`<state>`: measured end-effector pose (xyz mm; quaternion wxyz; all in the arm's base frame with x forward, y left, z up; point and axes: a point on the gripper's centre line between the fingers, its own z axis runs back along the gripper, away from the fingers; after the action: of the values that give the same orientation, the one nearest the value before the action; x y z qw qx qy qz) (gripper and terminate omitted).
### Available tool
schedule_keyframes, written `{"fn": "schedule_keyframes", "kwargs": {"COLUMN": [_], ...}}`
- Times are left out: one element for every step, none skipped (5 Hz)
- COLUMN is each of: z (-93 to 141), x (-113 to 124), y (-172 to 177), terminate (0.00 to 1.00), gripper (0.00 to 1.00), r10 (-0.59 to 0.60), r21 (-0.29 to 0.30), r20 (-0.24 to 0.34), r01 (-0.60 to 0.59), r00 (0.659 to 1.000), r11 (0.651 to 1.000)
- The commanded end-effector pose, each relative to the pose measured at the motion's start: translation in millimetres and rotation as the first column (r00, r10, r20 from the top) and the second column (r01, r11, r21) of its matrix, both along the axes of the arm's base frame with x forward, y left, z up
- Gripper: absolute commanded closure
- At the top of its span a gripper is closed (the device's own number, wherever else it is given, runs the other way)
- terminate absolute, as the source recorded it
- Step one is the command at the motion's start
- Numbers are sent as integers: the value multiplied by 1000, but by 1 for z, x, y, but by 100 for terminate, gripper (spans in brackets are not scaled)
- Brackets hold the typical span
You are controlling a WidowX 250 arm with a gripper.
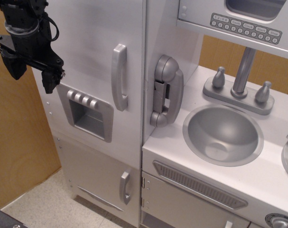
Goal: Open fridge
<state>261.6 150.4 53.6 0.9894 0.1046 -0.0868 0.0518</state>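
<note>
I should grab the long curved handle by its upper part point(117, 61) with my gripper next, to swing the fridge door point(94, 42) open.
The fridge door point(94, 42) is tall and silver-grey and stands shut. Its long curved vertical handle point(119, 76) is near the door's right edge. The recessed dispenser panel point(89, 115) with a row of buttons sits below and to the left of the handle. My black gripper point(32, 72) hangs at the upper left, in front of the door's left edge, level with the handle and well to its left. Its two fingers point(51, 80) point down and are spread apart with nothing between them. The inside of the fridge is hidden.
A smaller plain door with a short handle point(125, 186) lies below the fridge door. A toy phone point(165, 90) hangs just right of the fridge. Further right are a sink point(223, 133), a faucet point(241, 71) and a vented cabinet door point(196, 190). A wooden wall point(15, 142) stands at the left.
</note>
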Motion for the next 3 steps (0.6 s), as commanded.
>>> {"fn": "schedule_keyframes", "kwargs": {"z": [0, 7, 8], "x": [0, 11, 25], "y": [0, -18, -34], "terminate": [0, 0, 0], "gripper": [0, 0, 0], "r10": [0, -18, -31], "r21": [0, -32, -81], "r20": [0, 15, 40], "r01": [0, 19, 34], "r00": [1000, 1000, 999], "r11": [1000, 999, 996]}}
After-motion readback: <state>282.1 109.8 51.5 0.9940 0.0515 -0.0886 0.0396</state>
